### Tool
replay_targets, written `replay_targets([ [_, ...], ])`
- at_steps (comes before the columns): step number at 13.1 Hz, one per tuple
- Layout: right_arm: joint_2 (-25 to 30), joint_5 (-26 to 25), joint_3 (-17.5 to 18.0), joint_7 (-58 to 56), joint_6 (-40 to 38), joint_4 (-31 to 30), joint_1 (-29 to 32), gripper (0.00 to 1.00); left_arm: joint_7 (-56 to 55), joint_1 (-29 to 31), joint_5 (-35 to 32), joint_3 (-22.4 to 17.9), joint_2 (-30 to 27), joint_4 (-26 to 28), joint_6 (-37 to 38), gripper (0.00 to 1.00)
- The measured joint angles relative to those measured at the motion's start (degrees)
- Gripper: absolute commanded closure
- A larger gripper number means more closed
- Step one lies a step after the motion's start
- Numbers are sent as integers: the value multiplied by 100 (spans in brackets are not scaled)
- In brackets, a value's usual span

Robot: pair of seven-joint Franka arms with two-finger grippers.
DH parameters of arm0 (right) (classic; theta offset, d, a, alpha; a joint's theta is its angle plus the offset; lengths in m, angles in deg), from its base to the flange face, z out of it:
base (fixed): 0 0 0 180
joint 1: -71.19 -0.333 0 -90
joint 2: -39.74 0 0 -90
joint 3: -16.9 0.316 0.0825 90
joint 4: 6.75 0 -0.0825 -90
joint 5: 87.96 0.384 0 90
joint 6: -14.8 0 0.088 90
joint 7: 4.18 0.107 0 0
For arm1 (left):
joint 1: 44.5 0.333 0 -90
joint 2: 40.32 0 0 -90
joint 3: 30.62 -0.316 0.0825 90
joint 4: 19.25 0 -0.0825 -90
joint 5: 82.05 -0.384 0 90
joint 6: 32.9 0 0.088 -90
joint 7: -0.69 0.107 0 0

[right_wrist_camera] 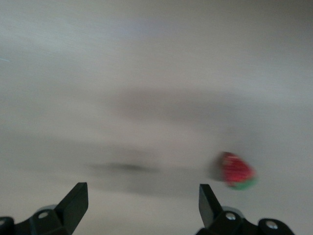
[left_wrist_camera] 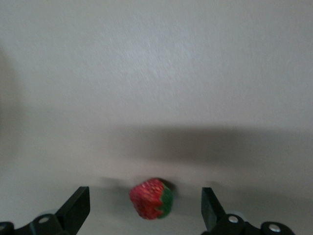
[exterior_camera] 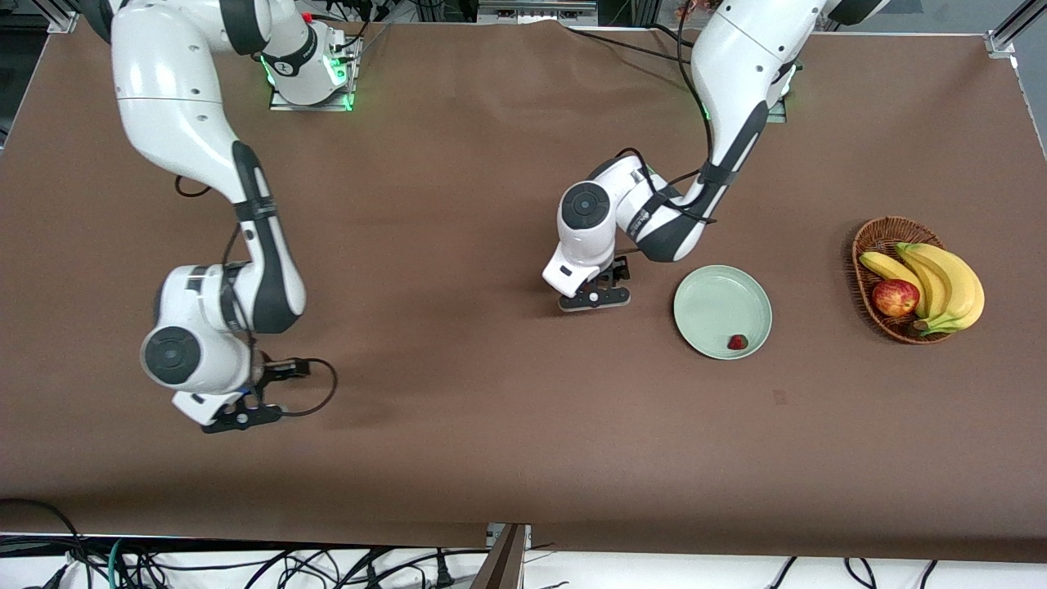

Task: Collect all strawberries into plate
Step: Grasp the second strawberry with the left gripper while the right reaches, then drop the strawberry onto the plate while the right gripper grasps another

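I need to grab the second strawberry by its plump middle (left_wrist_camera: 149, 198) next with my left gripper, to add it to the pale green plate.
One strawberry (exterior_camera: 738, 342) lies in the pale green plate (exterior_camera: 716, 298), near its rim on the side nearer the front camera. My left gripper (exterior_camera: 595, 296) is low over the table beside the plate, toward the right arm's end. In the left wrist view it (left_wrist_camera: 144, 191) is open, with a second strawberry (left_wrist_camera: 151, 198) on the table between its fingers. My right gripper (exterior_camera: 243, 417) is low over the table at the right arm's end. In the right wrist view it (right_wrist_camera: 142, 186) is open and empty, and a third strawberry (right_wrist_camera: 237, 171) lies just outside the gap. Both these berries are hidden in the front view.
A brown wicker basket (exterior_camera: 867, 237) stands at the left arm's end of the table, holding bananas (exterior_camera: 949, 282) and a red-yellow apple (exterior_camera: 895, 297). The table is covered with a brown cloth.
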Motion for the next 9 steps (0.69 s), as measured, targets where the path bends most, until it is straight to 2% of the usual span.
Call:
replay_targets([
  [1, 0, 0, -6, -303, 0, -13, 190, 0, -53, -26, -14, 0, 13, 7, -5, 0],
  [2, 0, 3, -7, -544, 1, -32, 377, 0, -71, -31, -16, -1, 24, 18, -32, 16],
  [4, -2, 8, -4, -767, 38, -99, 622, 0, -78, -30, -16, -19, 42, 53, -120, 38],
  [6, -12, 9, 3, -787, 190, -169, 671, 0, -79, -30, -16, -29, 53, 75, -137, 66],
  [7, -26, 9, 24, -787, 243, -179, 670, 0, -79, -30, -16, -30, 57, 82, -145, 77],
  [9, -60, 9, 66, -787, 325, -203, 665, 0, -78, -26, -17, -34, 52, 86, -156, 86],
])
